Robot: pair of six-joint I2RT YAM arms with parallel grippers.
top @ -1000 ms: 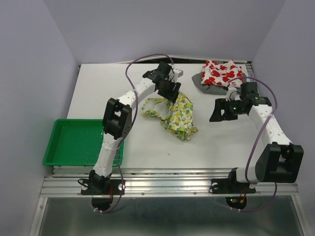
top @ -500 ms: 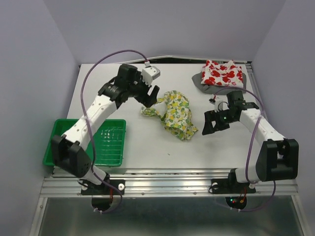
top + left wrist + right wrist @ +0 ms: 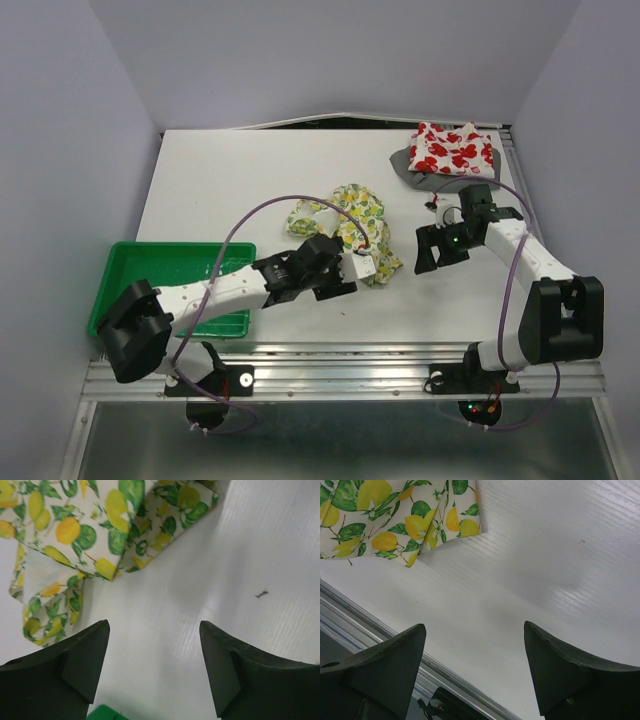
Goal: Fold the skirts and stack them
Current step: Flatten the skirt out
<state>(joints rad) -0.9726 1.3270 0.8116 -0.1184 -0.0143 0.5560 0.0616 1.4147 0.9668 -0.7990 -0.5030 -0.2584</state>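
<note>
The lemon skirt needs to be spread for folding, so I should pinch its loose edge (image 3: pixel 348 243) (image 3: pixel 108 571) with my left gripper. That leaves another part of the skirt free for my right gripper.
The lemon skirt (image 3: pixel 350 225) lies crumpled in the middle of the table. It also shows in the left wrist view (image 3: pixel 90 525) and the right wrist view (image 3: pixel 395 515). The red-print skirt (image 3: pixel 452 148) lies on the grey skirt (image 3: pixel 408 165) at the back right. My left gripper (image 3: pixel 330 278) is open and empty, low over bare table just in front of the lemon skirt (image 3: pixel 152 625). My right gripper (image 3: pixel 428 255) is open and empty, to the right of the lemon skirt, over bare table (image 3: pixel 475 626).
A green plastic tray (image 3: pixel 150 280) sits at the front left, with my left arm stretched across its middle. The metal rail of the table's front edge (image 3: pixel 380 630) shows in the right wrist view. Walls close in the table on three sides.
My left arm has swung from the back left of the lemon skirt round to its front, low over the table. My right gripper has barely moved. The skirts lie as before.
</note>
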